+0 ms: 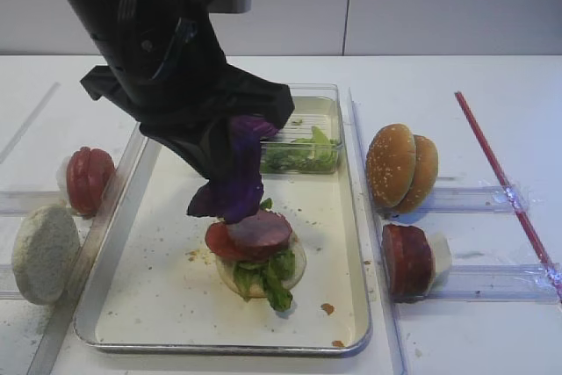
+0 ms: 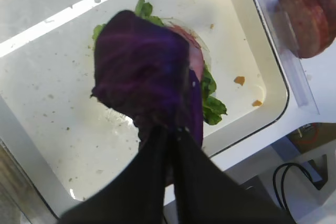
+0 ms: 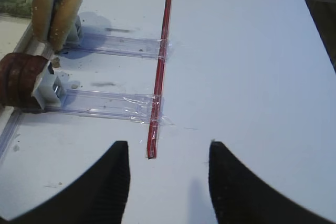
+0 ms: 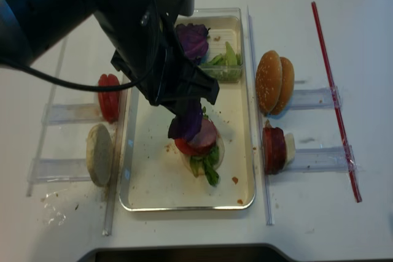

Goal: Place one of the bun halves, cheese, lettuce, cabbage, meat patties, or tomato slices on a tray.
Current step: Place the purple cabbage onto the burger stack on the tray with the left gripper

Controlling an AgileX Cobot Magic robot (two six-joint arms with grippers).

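My left gripper holds the cabbage leaf (image 4: 186,126) beside the exposed middle of the meat patty (image 4: 207,135), still too high to let go. I should lower the leaf about 7 cm and move it about 2 cm toward the middle of the patty before I open my left gripper.
My left gripper (image 2: 173,129) is shut on a dark purple cabbage leaf (image 2: 142,66), which hangs just above the stack on the silver tray (image 1: 158,305). That stack (image 1: 259,252) has a pale bun half at the bottom, then green lettuce (image 1: 274,277), a tomato slice (image 1: 221,243) and a meat patty (image 1: 261,229). From the high view the cabbage (image 1: 233,186) droops from under the black arm. My right gripper (image 3: 168,148) is open over bare table, with nothing between its fingers.
A clear box (image 1: 329,111) with lettuce and more cabbage (image 4: 191,40) stands at the tray's far end. Sesame bun halves (image 1: 399,169) and meat patties (image 1: 408,261) stand in holders on the right. Tomato slices (image 1: 88,180) and a pale bun half (image 1: 44,254) are on the left. A red strip (image 3: 160,66) is taped down at the far right.
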